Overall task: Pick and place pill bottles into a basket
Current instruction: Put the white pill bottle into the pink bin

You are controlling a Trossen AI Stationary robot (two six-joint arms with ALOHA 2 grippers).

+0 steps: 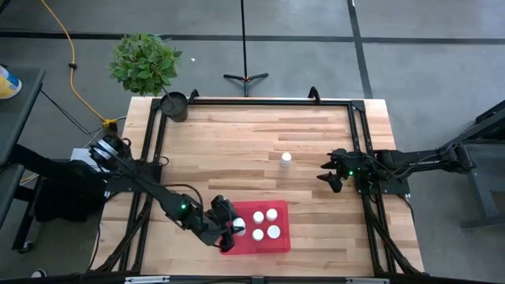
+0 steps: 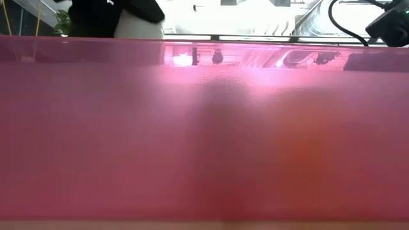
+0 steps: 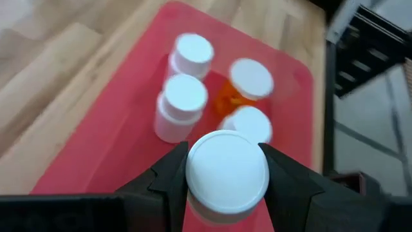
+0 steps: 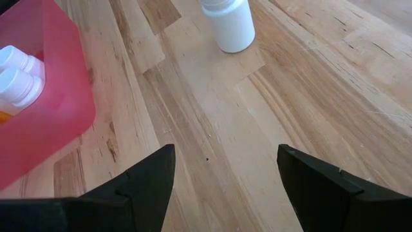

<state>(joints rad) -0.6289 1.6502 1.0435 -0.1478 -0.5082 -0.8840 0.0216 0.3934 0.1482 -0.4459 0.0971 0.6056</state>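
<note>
My left gripper keeps hold of the white bottle until it is lower. It is well above the caps in the red tray and would fall if I opened now.
The basket [image 1: 278, 241] is a flat red tray at the table's near edge; its wall [image 2: 204, 128] fills the low view. Several white-capped pill bottles stand in it [image 1: 271, 214], one with an orange body [image 3: 226, 100]. My left gripper [image 1: 235, 229] is over the basket's left end, shut on another white pill bottle [image 3: 226, 173]. One more white bottle [image 1: 285, 160] stands upright on the wood at mid table, also seen in the right wrist view [image 4: 229, 24]. My right gripper [image 1: 331, 177] waits open at the right, with nothing between its fingers [image 4: 148, 180]. My left gripper pinches the bottle at its top, one finger [image 3: 168, 179] on each side of the white cap [image 3: 193, 169]. It comes slanting down from the table's left. The bottle stays upright over the basket's left end; whether its base rests on the basket floor is hidden.
A small dark pot [image 1: 175, 105] with a green plant [image 1: 144, 61] stands at the far left corner. Black frame rails [image 1: 260, 101] run along the far and side edges. Bare wood [image 1: 237, 150] spreads across the middle and far part of the table.
</note>
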